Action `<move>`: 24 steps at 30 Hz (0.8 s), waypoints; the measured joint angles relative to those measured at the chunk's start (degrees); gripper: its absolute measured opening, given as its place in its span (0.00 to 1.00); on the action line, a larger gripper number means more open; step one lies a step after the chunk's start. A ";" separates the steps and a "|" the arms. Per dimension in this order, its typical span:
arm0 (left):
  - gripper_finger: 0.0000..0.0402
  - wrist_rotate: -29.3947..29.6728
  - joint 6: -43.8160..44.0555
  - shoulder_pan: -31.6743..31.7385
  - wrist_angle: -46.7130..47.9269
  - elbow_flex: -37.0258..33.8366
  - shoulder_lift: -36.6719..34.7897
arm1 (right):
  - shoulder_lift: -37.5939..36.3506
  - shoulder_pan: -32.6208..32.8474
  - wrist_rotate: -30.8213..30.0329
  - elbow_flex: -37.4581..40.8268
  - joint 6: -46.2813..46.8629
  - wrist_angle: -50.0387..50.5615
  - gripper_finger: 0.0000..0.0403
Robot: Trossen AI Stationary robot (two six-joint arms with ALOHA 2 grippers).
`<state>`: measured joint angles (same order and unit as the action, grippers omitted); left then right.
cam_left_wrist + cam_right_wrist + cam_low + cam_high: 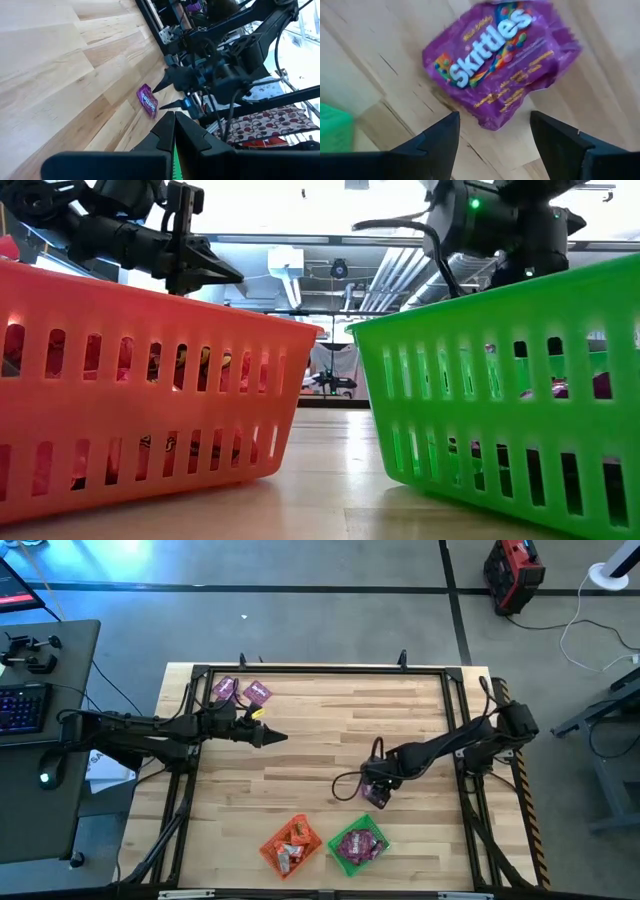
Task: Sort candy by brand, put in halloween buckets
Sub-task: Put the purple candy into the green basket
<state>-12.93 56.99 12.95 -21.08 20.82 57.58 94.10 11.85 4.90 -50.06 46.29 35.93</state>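
Next, my right gripper pinches the Skittles packet by its corner (493,119) beside the small yellow print. Then it sorts the packet into the green bucket (335,131).
A purple Skittles packet (500,60) lies flat on the wooden table, right of centre (377,798). My right gripper (492,142) is open just above it, one finger on either side of the packet's near end, touching nothing. It also shows in the high view (371,788). My left gripper (272,736) is shut and empty, held above the table's left half and pointing right. The orange bucket (292,845) and the green bucket (358,845) stand side by side at the near edge, each holding candy. Two purple packets (225,690) (258,693) lie at the far left.
The low view looks out between the orange bucket (140,400) and the green bucket (510,390), with both arms above them. A black frame (320,668) runs round the table's edges. Bare wood lies across the table's middle (330,730).
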 joint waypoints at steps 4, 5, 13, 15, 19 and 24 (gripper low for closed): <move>0.00 0.01 0.02 0.00 0.06 0.00 0.00 | 1.69 0.80 -0.87 -0.28 -1.25 -0.05 0.59; 0.00 0.03 0.04 0.00 0.07 0.00 0.00 | 1.97 1.04 -1.77 -0.32 -1.25 -0.06 0.59; 0.00 0.07 0.11 0.00 0.17 0.00 0.00 | 2.01 2.08 -6.57 -0.28 2.64 1.80 0.37; 0.00 0.07 0.06 0.00 0.17 0.00 0.00 | 2.01 2.69 -8.11 -0.28 3.67 2.82 0.24; 0.00 0.07 -0.05 0.00 0.20 0.00 0.00 | 1.94 3.30 -8.94 -0.37 4.50 3.60 0.03; 0.00 0.07 -0.08 0.00 0.20 0.00 0.00 | 0.11 3.70 -10.86 -4.09 2.22 11.87 0.01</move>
<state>-12.86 56.91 12.95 -20.88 20.82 57.58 94.22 15.55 -5.96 -54.15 48.51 47.80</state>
